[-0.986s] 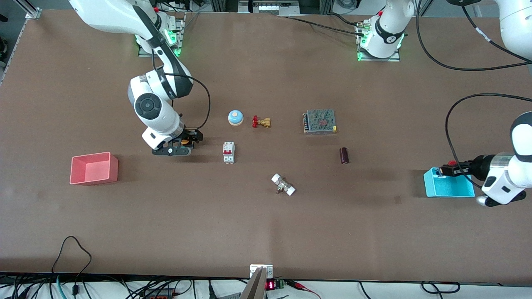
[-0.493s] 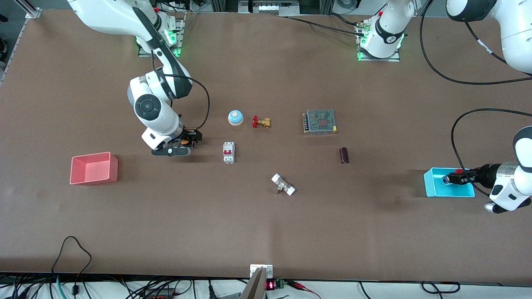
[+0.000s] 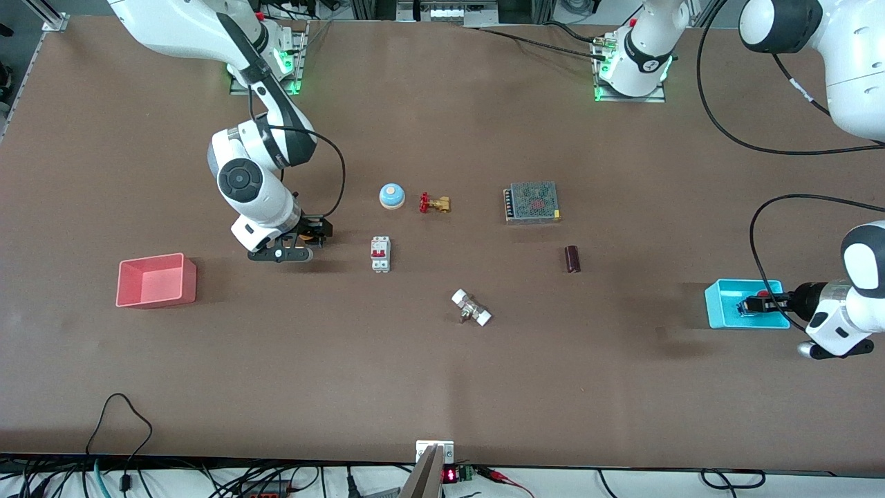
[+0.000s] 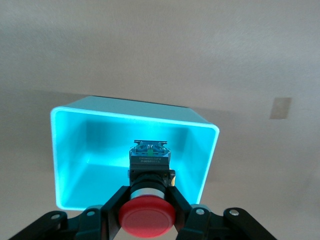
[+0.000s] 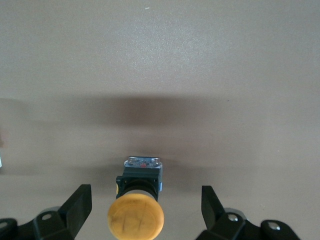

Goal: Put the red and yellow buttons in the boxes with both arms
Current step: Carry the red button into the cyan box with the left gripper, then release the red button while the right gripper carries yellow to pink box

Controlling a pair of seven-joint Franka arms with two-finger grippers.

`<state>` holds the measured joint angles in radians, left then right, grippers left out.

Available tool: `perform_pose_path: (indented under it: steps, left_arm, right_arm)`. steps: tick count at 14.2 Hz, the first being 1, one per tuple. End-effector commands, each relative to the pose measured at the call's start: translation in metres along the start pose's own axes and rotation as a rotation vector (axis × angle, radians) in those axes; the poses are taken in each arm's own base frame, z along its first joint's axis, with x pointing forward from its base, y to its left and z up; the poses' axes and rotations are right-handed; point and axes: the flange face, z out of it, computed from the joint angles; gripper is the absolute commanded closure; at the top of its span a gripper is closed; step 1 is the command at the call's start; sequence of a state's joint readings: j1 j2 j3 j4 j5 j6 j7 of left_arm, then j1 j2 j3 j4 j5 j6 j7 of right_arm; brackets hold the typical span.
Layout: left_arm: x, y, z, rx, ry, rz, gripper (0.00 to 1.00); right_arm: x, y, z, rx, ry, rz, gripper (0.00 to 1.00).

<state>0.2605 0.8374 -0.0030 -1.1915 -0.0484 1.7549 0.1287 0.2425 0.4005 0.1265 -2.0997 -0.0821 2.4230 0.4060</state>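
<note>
My right gripper should next grab the yellow button by the neck under its yellow cap (image 5: 139, 191) to put it in the pink-red box.
My left gripper (image 3: 755, 303) is shut on the red button (image 3: 762, 294) and holds it over the cyan-blue box (image 3: 722, 308) at the left arm's end of the table. In the left wrist view the fingers (image 4: 112, 207) clamp the neck under the red cap (image 4: 147, 216), above the open box (image 4: 135, 112). My right gripper (image 3: 312, 234) is low at the table with its fingers (image 5: 80, 205) wide open on either side of the yellow button (image 5: 136, 216), without touching it. The pink-red box (image 3: 155, 280) stands empty toward the right arm's end.
In mid-table are a blue round bell-like object (image 3: 391, 196), a brass valve with red handle (image 3: 434, 203), a white breaker (image 3: 380, 254), a grey mesh-topped block (image 3: 532, 202), a dark cylinder (image 3: 572, 259) and a white-ended fitting (image 3: 471, 308).
My left gripper has carried the red button from the cyan box's edge to over its inside. My right arm has shifted slightly; its gripper stays open around the yellow button.
</note>
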Motion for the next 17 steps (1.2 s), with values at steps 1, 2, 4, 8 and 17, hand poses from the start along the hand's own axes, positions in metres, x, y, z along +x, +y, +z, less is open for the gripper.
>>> perform_pose_path:
  steps: [1, 2, 4, 8, 17]
  left_arm:
    - [0.005, -0.007, 0.010, 0.015, -0.012, 0.026, 1.00]
    - [0.005, -0.010, 0.010, 0.029, -0.014, 0.025, 1.00]
    - [0.005, -0.014, 0.015, 0.042, -0.023, 0.027, 1.00]
    - [0.008, -0.015, 0.033, 0.041, -0.046, 0.026, 0.99]
    - [0.006, -0.004, 0.011, 0.070, -0.028, 0.038, 0.00]
  right_arm:
    - [-0.002, -0.002, 0.007, -0.006, -0.004, -0.021, 0.05]
    - [-0.001, -0.002, 0.006, -0.005, -0.002, -0.025, 0.09]
    - [-0.001, -0.002, 0.007, -0.004, 0.000, -0.027, 0.29]
    - [-0.003, -0.007, 0.008, -0.001, -0.004, -0.022, 0.71]
    - [0.030, 0.073, -0.103, 0.019, 0.154, -0.025, 0.86]
